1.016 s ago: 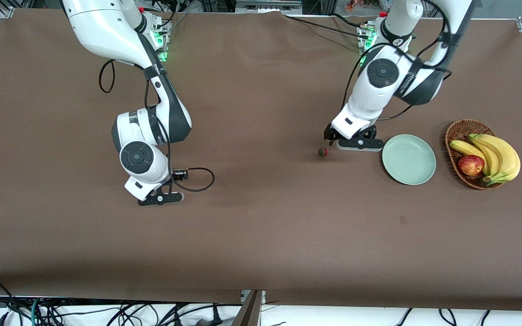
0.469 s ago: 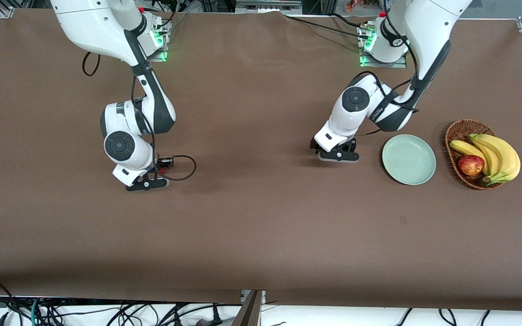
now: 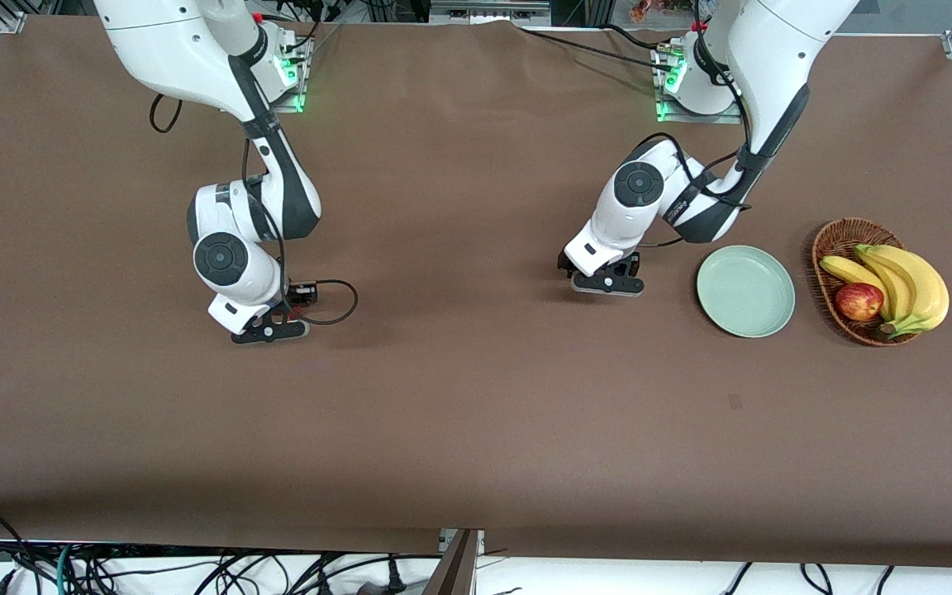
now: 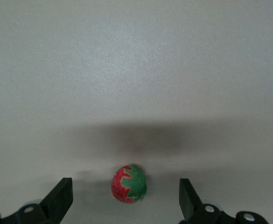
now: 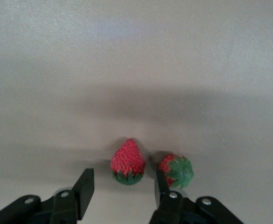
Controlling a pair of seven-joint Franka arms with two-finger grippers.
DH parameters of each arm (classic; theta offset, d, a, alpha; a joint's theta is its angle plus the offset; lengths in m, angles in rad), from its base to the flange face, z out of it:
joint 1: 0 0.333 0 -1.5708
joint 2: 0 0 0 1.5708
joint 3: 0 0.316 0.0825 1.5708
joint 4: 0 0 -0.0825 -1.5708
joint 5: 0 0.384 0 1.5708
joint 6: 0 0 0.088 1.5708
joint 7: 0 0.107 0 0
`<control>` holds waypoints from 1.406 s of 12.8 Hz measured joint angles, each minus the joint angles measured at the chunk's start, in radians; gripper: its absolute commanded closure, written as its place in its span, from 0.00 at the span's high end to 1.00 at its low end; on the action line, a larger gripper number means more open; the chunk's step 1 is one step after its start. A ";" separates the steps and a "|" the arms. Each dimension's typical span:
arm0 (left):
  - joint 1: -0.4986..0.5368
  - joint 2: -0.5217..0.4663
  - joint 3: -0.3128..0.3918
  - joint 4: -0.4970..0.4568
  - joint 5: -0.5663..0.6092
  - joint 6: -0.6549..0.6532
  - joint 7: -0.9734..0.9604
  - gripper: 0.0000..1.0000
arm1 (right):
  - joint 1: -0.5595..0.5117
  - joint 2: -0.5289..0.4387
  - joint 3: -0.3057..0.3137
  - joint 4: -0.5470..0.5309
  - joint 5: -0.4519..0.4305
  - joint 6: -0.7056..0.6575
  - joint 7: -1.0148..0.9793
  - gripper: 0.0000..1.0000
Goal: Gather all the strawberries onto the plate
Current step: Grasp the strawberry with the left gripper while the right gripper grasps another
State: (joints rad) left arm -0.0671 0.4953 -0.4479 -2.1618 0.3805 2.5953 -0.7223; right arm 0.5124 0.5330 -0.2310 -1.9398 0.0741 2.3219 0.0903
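The strawberry is between the left gripper's open fingers and level with them in the left wrist view, so the left gripper should close on the strawberry.
In the left wrist view one strawberry (image 4: 129,184) lies on the brown table between the open fingers of my left gripper (image 4: 125,200). In the front view that gripper (image 3: 606,283) is low over the table beside the empty mint-green plate (image 3: 745,291) and hides the berry. In the right wrist view my right gripper (image 5: 122,189) is open. One strawberry (image 5: 128,162) lies just ahead of the gap between its fingertips. A second strawberry (image 5: 176,171) lies just outside one finger. In the front view the right gripper (image 3: 269,330) is low over the table and hides both.
A brown wicker basket (image 3: 833,238) with bananas (image 3: 906,281) and a red-yellow apple (image 3: 859,301) stands beside the plate at the left arm's end. A black cable loop (image 3: 335,302) hangs by the right gripper.
The left gripper has moved away from the plate over the strawberry, which no longer shows in the front view. The right gripper has moved farther from the front camera and lower.
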 measured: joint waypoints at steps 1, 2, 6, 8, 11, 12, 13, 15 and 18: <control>0.000 0.008 0.000 0.005 0.000 0.000 -0.006 0.85 | 0.000 0.000 0.000 -0.002 0.001 0.008 0.000 0.57; 0.000 0.014 0.000 0.010 0.001 0.001 -0.012 0.73 | 0.000 0.000 0.000 -0.004 0.005 0.012 0.000 0.57; 0.000 0.025 0.001 0.019 0.001 0.001 -0.045 0.24 | 0.000 0.005 0.000 -0.013 0.020 0.035 0.000 0.55; 0.000 0.025 0.001 0.020 0.002 0.001 -0.055 0.18 | 0.000 0.011 0.001 -0.017 0.021 0.048 0.000 0.53; 0.001 0.023 0.003 0.028 0.002 0.001 -0.058 0.17 | 0.000 0.012 0.001 -0.025 0.021 0.061 -0.001 0.42; 0.002 0.018 0.004 0.035 0.002 -0.003 -0.058 0.15 | 0.000 0.012 0.001 -0.025 0.021 0.061 -0.001 0.42; 0.006 0.006 0.006 0.042 0.002 -0.018 -0.058 0.15 | 0.000 0.012 0.001 -0.025 0.021 0.062 -0.001 0.41; 0.022 -0.042 0.008 0.051 0.002 -0.061 -0.056 0.15 | 0.000 0.012 0.001 -0.025 0.021 0.063 -0.001 0.33; 0.059 -0.103 0.027 0.051 -0.039 -0.119 0.050 0.15 | 0.000 0.012 0.001 -0.025 0.021 0.064 -0.003 0.21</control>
State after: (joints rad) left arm -0.0079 0.3923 -0.4208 -2.1107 0.3418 2.4763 -0.6724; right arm 0.5124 0.5452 -0.2302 -1.9649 0.0951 2.3855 0.0878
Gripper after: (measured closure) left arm 0.678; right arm 0.674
